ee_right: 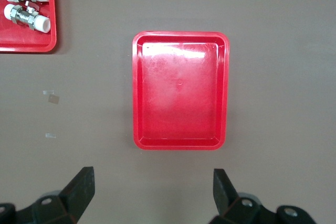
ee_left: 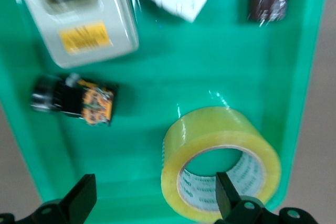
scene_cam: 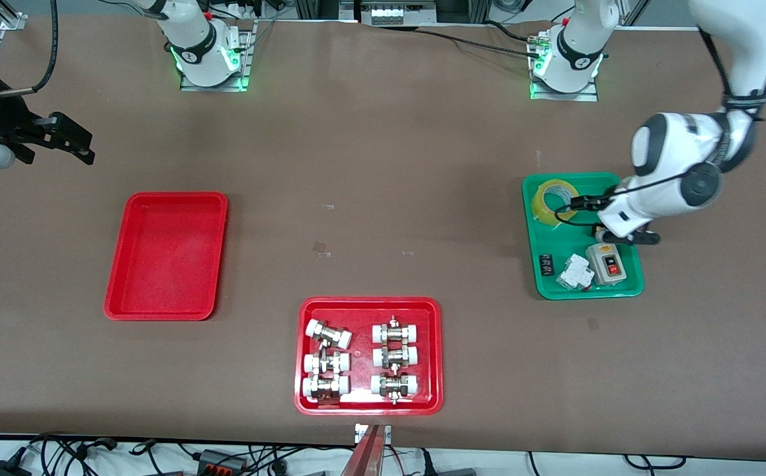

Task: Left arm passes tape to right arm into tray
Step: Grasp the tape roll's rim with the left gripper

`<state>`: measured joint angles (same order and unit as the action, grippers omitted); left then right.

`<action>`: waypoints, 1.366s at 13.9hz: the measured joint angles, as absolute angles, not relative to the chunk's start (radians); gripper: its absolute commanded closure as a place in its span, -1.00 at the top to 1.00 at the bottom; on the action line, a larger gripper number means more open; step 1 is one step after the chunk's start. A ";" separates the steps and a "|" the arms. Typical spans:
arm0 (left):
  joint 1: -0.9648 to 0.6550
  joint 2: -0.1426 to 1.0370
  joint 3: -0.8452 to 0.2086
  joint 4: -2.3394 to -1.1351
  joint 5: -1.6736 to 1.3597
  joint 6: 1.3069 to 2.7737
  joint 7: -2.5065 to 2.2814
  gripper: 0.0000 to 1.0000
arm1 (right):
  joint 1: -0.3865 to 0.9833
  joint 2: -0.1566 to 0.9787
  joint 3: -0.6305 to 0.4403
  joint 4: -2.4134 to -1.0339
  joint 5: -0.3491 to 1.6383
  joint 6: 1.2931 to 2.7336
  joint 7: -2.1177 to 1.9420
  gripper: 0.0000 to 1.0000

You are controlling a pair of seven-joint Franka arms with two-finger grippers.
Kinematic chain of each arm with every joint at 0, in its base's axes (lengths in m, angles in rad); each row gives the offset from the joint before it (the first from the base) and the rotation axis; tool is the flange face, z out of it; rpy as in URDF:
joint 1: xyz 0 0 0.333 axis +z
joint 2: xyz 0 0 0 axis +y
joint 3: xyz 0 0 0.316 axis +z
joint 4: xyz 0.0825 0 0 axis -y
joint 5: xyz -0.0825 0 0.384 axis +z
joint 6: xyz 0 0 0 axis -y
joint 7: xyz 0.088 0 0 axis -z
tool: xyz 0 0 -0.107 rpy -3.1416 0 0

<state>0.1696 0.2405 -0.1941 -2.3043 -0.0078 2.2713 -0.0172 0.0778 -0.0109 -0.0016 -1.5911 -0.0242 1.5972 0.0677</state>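
My left gripper's fingers hover above the yellow tape's side (scene_cam: 545, 207), so it lowers next before it closes on the tape.
The yellow tape (scene_cam: 553, 200) lies flat in the green tray (scene_cam: 624, 289), in its corner farthest from the front camera. My left gripper (scene_cam: 578, 203) is open over it. In the left wrist view, one finger (ee_left: 229, 198) stands at the tape's (ee_left: 210, 135) whitish core hole and the other finger (ee_left: 81, 200) stands over the green tray's floor (ee_left: 157, 77), so the roll's wall is between them; the left gripper (ee_left: 155, 200) holds nothing. My right gripper (scene_cam: 69, 137) (ee_right: 152, 192) is open and empty over bare table near the plain red tray (scene_cam: 166, 254) (ee_right: 181, 90).
The green tray also holds a grey switch box (scene_cam: 608, 263) (ee_left: 79, 19), a white breaker (scene_cam: 575, 271), a small black part (scene_cam: 546, 264) and a black-and-orange part (ee_left: 73, 100). A red tray of white-capped fittings (scene_cam: 370, 303) (ee_right: 26, 45) stands near the front camera.
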 measured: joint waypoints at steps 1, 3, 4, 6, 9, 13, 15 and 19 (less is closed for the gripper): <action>0.170 0.240 -0.194 -2.333 -0.008 2.300 -0.017 1.00 | 0.078 -0.011 -0.002 -1.591 -0.024 1.597 0.068 1.00; 0.169 0.240 -0.196 -2.363 -0.008 2.348 -0.017 1.00 | 0.078 -0.011 -0.002 -1.592 -0.024 1.597 0.068 1.00; 0.167 0.240 -0.198 -2.382 -0.008 2.388 -0.017 0.78 | 0.078 -0.011 -0.002 -1.592 -0.024 1.597 0.068 1.00; 0.159 0.240 -0.201 -2.418 -0.008 2.447 -0.017 -0.34 | 0.078 -0.011 -0.002 -1.592 -0.024 1.597 0.068 1.00; 0.158 0.239 -0.201 -2.425 -0.008 2.459 -0.017 -0.99 | 0.078 -0.011 -0.002 -1.592 -0.024 1.597 0.068 1.00; 0.158 0.229 -0.201 -2.425 -0.008 2.453 -0.018 -0.99 | 0.078 -0.011 -0.002 -1.592 -0.024 1.597 0.068 1.00; 0.158 0.201 -0.201 -2.417 -0.008 2.414 -0.018 -0.99 | 0.078 -0.011 -0.002 -1.592 -0.024 1.597 0.068 1.00; 0.157 0.087 -0.203 -2.258 -0.008 2.118 -0.016 -0.99 | 0.078 -0.011 -0.002 -1.592 -0.024 1.597 0.068 1.00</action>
